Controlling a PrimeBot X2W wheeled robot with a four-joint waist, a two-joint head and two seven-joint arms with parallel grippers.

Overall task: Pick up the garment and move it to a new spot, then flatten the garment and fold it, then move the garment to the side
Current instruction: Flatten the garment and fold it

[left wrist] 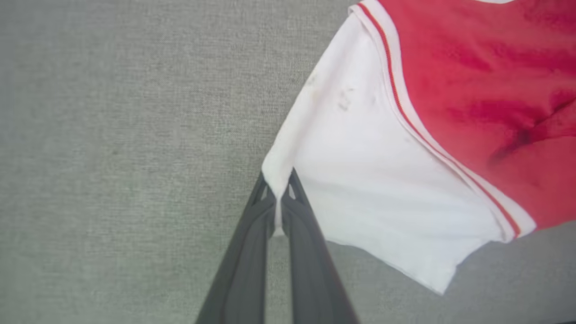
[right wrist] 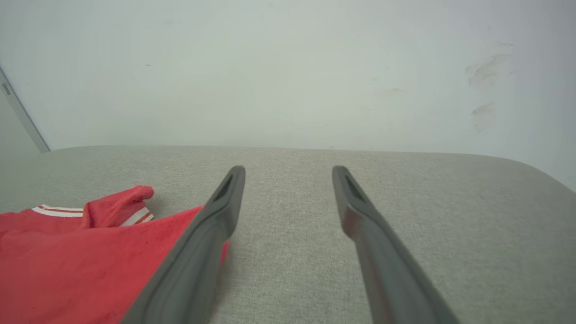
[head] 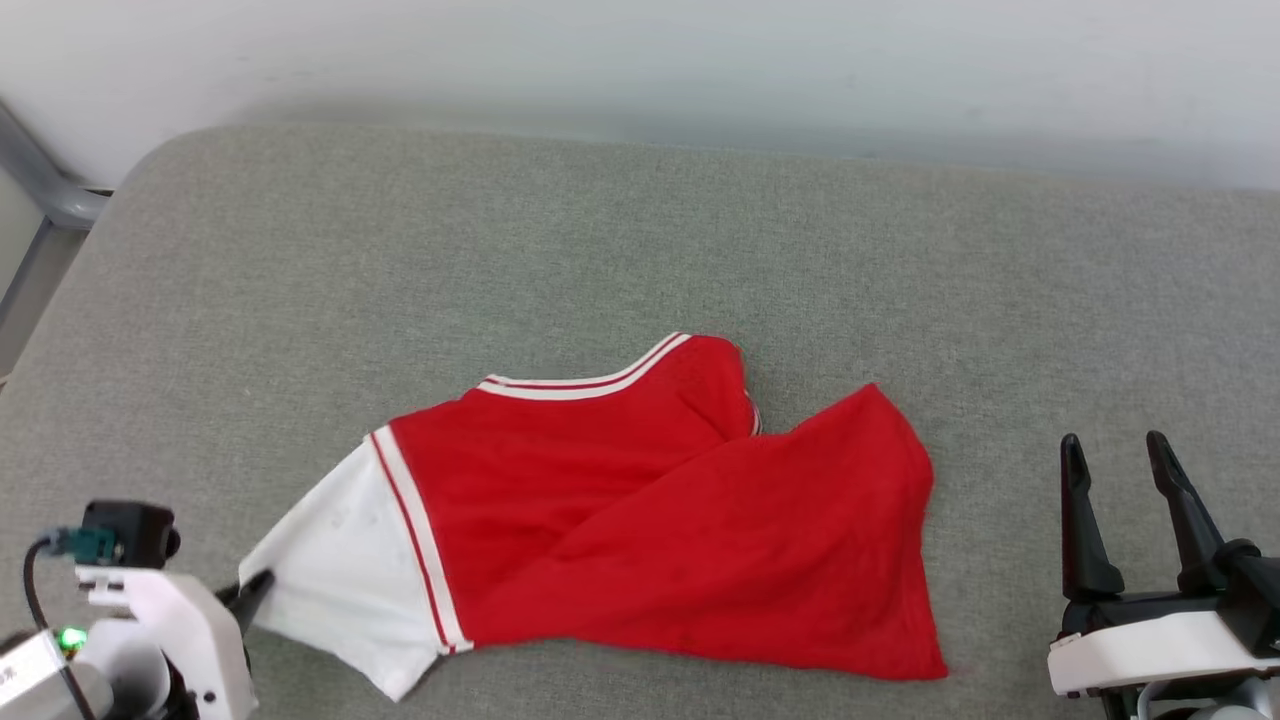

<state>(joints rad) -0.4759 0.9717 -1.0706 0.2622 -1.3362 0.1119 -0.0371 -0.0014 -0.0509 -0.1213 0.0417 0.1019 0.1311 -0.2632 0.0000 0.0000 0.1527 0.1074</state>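
Note:
The garment's red body (head: 708,552) lies folded and slack. My right gripper needs to grab the garment next by the striped trim at its raised shoulder fold (head: 753,414).
The garment (head: 640,520), a red T-shirt with a white sleeve and striped trim, lies crumpled on the grey padded surface (head: 640,230), its lower part folded over the body. My left gripper (head: 255,590) is shut on the outer corner of the white sleeve (head: 335,575) at the lower left. In the left wrist view the two fingers pinch that sleeve corner between their tips (left wrist: 278,189), and the garment (left wrist: 472,81) stretches away to the upper right. My right gripper (head: 1115,450) stands open, empty, to the right of the garment (right wrist: 81,261); its fingers point over bare surface (right wrist: 288,173).
The grey padded surface (right wrist: 405,189) ends at a pale wall (head: 640,60) behind it. A grey metal frame (head: 50,190) stands at the far left corner. Bare surface lies left, behind and right of the garment.

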